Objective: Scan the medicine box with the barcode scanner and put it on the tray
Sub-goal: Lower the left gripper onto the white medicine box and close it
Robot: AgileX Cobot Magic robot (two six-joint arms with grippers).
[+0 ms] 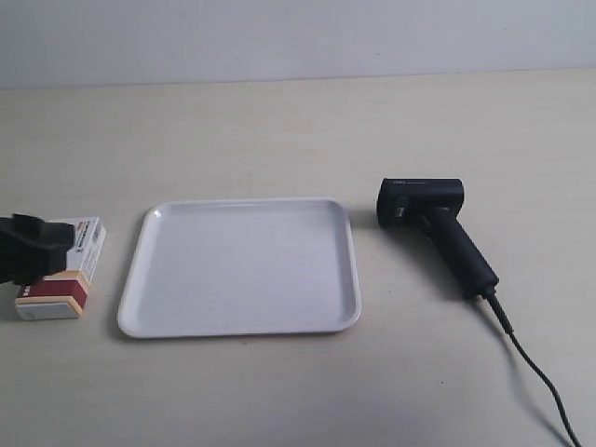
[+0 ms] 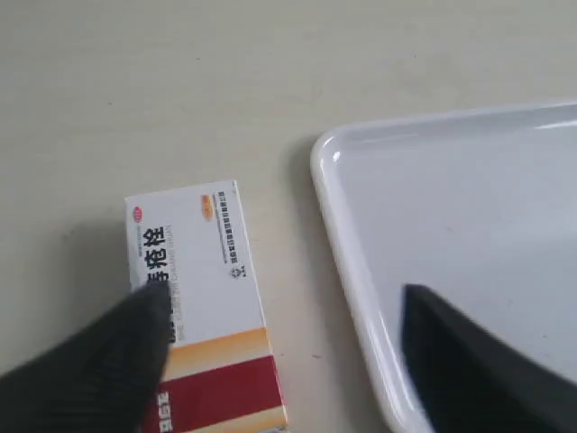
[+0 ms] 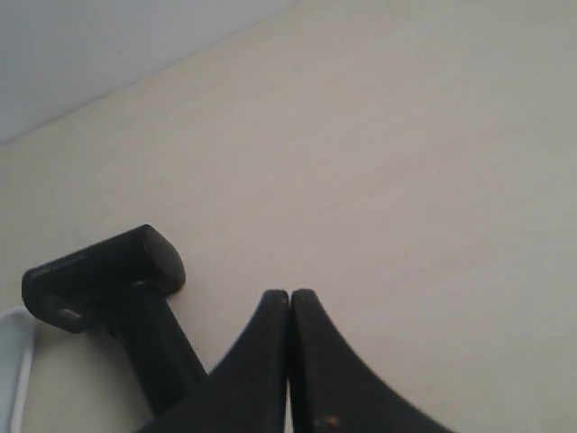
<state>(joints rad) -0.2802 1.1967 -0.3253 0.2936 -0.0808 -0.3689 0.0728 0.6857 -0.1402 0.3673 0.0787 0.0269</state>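
Note:
The medicine box's lettered end should stay free to be scanned, so the robot's left gripper should grab the box by its dark red banded end.
The medicine box lies flat on the table just beside the white tray, which holds nothing. In the left wrist view the box shows its Chinese lettering and its tan and dark red band. My left gripper is open above it, with one finger over the box's edge and the other over the tray rim. The black barcode scanner lies on its side on the tray's other side. My right gripper is shut and empty, out of the exterior view.
The scanner's black cable trails from the handle base toward the table's near edge. A corner of the tray shows in the right wrist view. A pale wall backs the beige table.

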